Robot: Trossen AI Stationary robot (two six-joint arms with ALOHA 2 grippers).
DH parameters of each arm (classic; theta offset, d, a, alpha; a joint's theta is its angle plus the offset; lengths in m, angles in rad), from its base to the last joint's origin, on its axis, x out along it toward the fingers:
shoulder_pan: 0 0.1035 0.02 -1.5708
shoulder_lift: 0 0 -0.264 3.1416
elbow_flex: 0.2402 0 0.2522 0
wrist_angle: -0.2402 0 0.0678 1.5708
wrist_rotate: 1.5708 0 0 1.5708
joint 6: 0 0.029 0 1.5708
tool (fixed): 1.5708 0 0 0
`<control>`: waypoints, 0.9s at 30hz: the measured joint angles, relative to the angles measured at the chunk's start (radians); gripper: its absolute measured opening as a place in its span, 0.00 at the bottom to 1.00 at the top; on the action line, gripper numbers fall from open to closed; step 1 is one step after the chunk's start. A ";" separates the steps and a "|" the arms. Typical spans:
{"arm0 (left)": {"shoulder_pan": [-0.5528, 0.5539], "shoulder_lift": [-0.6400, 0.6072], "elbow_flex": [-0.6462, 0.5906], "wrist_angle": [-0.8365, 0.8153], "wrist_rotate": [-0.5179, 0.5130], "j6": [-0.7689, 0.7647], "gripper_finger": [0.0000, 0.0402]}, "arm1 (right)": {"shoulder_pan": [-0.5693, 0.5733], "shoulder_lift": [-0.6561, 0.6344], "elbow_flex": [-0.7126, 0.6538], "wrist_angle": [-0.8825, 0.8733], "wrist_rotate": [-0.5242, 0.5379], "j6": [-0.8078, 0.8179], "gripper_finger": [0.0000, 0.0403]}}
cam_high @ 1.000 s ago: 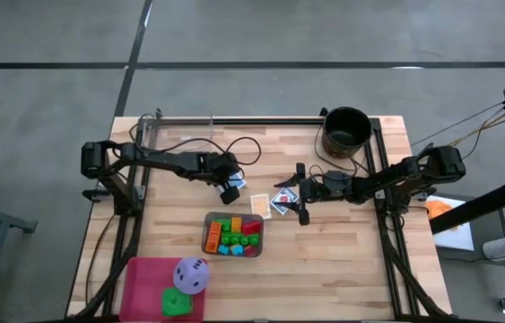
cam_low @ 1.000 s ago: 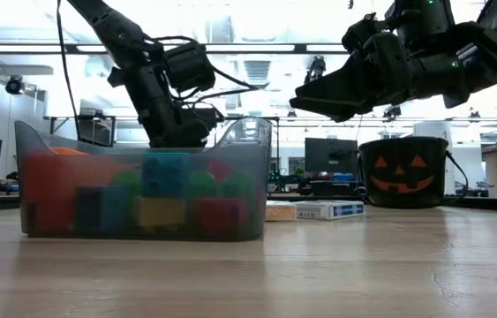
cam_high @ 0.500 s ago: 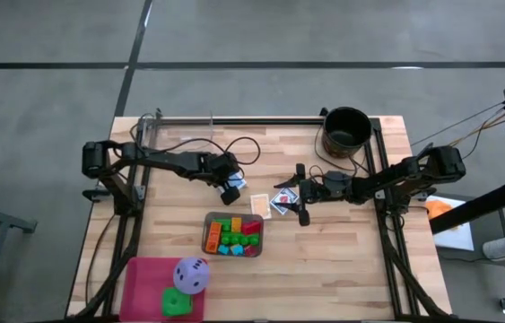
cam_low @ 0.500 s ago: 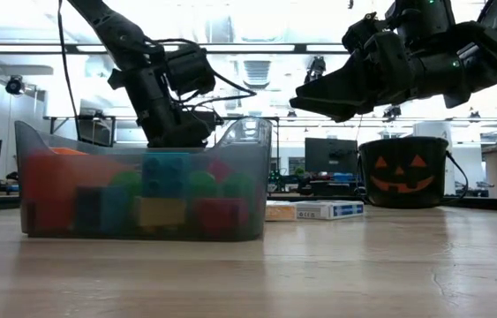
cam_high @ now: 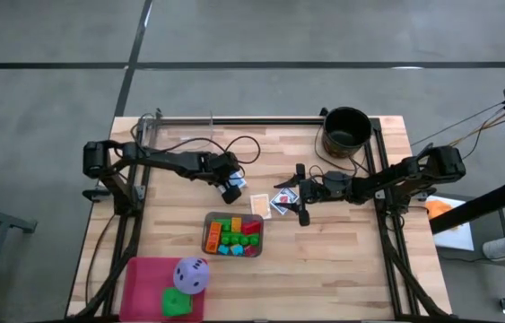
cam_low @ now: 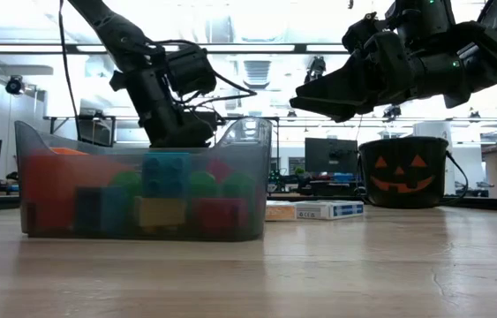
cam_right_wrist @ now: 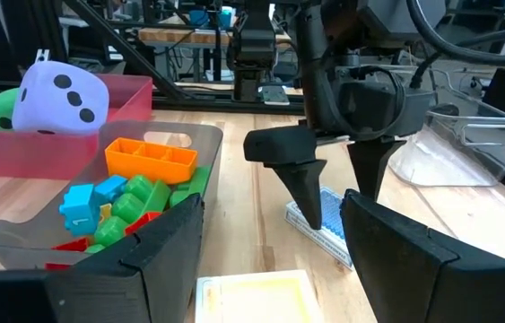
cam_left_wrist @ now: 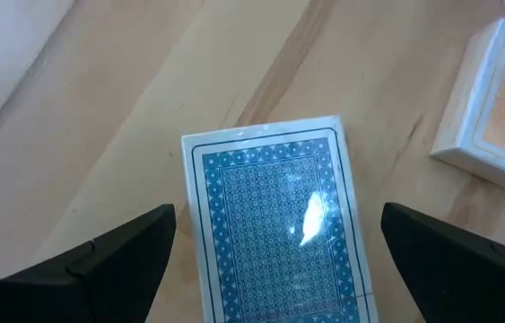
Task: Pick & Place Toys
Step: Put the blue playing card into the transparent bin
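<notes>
The blue-backed card deck needs to go in the clear box (cam_high: 185, 134). My left gripper should next grab the deck by its two long edges.
A blue-backed card deck (cam_left_wrist: 279, 224) lies flat on the wooden table, also seen in the high view (cam_high: 237, 185). My left gripper (cam_left_wrist: 279, 260) is open low over it, one finger on each side, not touching; it shows in the right wrist view (cam_right_wrist: 328, 193) too. My right gripper (cam_high: 301, 195) is open and empty, raised above the table (cam_low: 319, 99). A tan card pack (cam_high: 258, 205) and a patterned card (cam_high: 281, 199) pack lie just right of the blue deck. The coloured blocks (cam_high: 234, 233) fill the grey tray (cam_high: 207, 235).
A pink tray (cam_high: 144, 274) at the near left holds a purple die (cam_high: 191, 274) and a green die (cam_high: 176, 302). The black bucket (cam_high: 346, 130) stands at the far right. Cables (cam_high: 234, 148) lie behind my left arm. Bare wood lies at the near right.
</notes>
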 joint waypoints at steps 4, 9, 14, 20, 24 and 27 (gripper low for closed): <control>0.000 0.051 0.000 0.000 0.005 0.003 1.00 | 0.000 0.000 0.000 0.000 0.000 0.000 0.65; -0.001 0.138 0.047 -0.041 -0.012 0.016 1.00 | 0.000 0.000 0.000 0.000 0.000 0.000 0.65; -0.005 0.142 0.083 -0.080 -0.007 0.041 0.98 | 0.000 0.000 0.000 0.000 0.000 0.000 0.65; -0.006 0.115 0.104 -0.116 -0.028 0.041 0.80 | 0.000 0.000 0.000 -0.003 0.000 0.000 0.65; -0.005 0.117 0.104 -0.117 -0.037 0.042 0.76 | 0.001 0.000 0.000 -0.014 0.000 0.000 0.65; -0.005 0.117 0.104 -0.117 -0.040 0.045 0.76 | 0.001 0.000 0.000 -0.018 0.000 0.000 0.65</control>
